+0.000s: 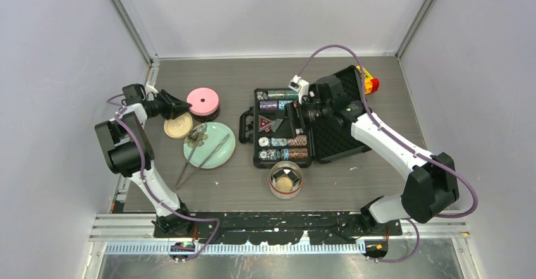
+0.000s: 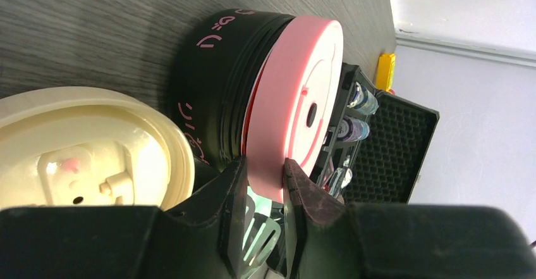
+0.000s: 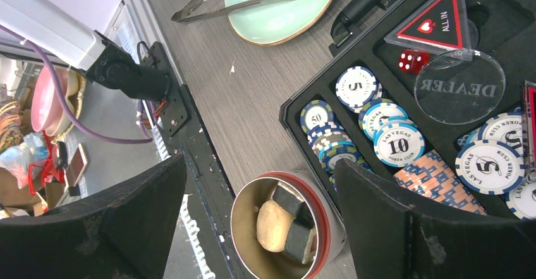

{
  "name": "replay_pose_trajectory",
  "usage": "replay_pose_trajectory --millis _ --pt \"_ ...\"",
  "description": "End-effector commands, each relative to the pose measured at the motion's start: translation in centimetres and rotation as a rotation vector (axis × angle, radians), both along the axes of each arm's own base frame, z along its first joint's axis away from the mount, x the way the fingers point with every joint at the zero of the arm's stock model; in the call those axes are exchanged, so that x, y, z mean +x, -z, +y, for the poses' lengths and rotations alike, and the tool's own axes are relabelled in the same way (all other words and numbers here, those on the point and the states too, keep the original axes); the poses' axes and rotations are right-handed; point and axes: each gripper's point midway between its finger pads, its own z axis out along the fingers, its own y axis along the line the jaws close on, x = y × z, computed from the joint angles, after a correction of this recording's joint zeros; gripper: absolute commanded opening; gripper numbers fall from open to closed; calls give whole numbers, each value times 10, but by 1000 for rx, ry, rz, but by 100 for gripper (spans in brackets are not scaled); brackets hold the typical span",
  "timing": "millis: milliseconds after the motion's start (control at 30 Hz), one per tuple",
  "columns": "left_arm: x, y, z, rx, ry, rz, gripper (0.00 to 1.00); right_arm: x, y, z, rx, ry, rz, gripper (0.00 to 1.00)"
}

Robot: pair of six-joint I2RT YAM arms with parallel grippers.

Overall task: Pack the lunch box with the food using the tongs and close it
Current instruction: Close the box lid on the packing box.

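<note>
The flat pink lid (image 2: pixel 297 102) rests over the black tub's opening and would stay there, so my left gripper needs to open now.
My left gripper (image 2: pixel 265 171) is shut on the rim of the flat pink lid (image 2: pixel 297 102), which sits atop a black tub (image 2: pixel 208 70) with pink lettering at the far left (image 1: pixel 203 100). A cream lid (image 2: pixel 95 146) lies just beside it. The open steel tub (image 1: pixel 286 179) stands near the front centre, holding a tan disc (image 3: pixel 273 225) and dark blocks (image 3: pixel 296 240). The grey tongs (image 1: pixel 203 151) lie across the mint-green plate (image 1: pixel 218 155), with a printed leafy pattern (image 1: pixel 199 133) at its far edge. My right gripper (image 1: pixel 299 124) hangs open above the poker case, empty.
A black poker chip case (image 1: pixel 332 143) lies open at centre right, with chips (image 3: pixel 398 143), a red die (image 3: pixel 414 61) and a dealer disc (image 3: pixel 459 86). A yellow and red object (image 1: pixel 368 83) sits behind it. Grey walls enclose the table.
</note>
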Motion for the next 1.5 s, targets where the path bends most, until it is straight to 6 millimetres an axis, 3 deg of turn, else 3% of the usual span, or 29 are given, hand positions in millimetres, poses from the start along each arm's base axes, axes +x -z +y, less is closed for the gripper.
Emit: replay_pose_trajectory --millis 0,333,467,600,700,867,1067,1333,1467 --pt "3 0 10 64 -7 1 9 0 -16 1 35 -17 -60 91" --pt "2 -2 16 102 -26 32 39 -1 -16 1 40 -18 -52 91" --pt "1 -15 19 166 -23 -8 49 -2 -18 0 42 -19 -59 91" --pt "2 -47 27 300 3 -107 50 -3 -18 0 41 -19 -59 92" --pt "3 -66 27 495 96 -179 48 -3 -17 1 41 -22 -57 92" --pt "1 -86 2 816 349 -262 45 -2 -14 0 30 -27 -55 92" --pt "0 -77 -20 967 512 -216 41 -2 -13 0 25 -29 -50 92" --pt "-8 -15 -20 998 617 -66 46 -4 -10 -2 17 -31 -56 92" --pt "-9 3 -20 1001 656 -27 49 -3 -9 -1 14 -31 -51 92"
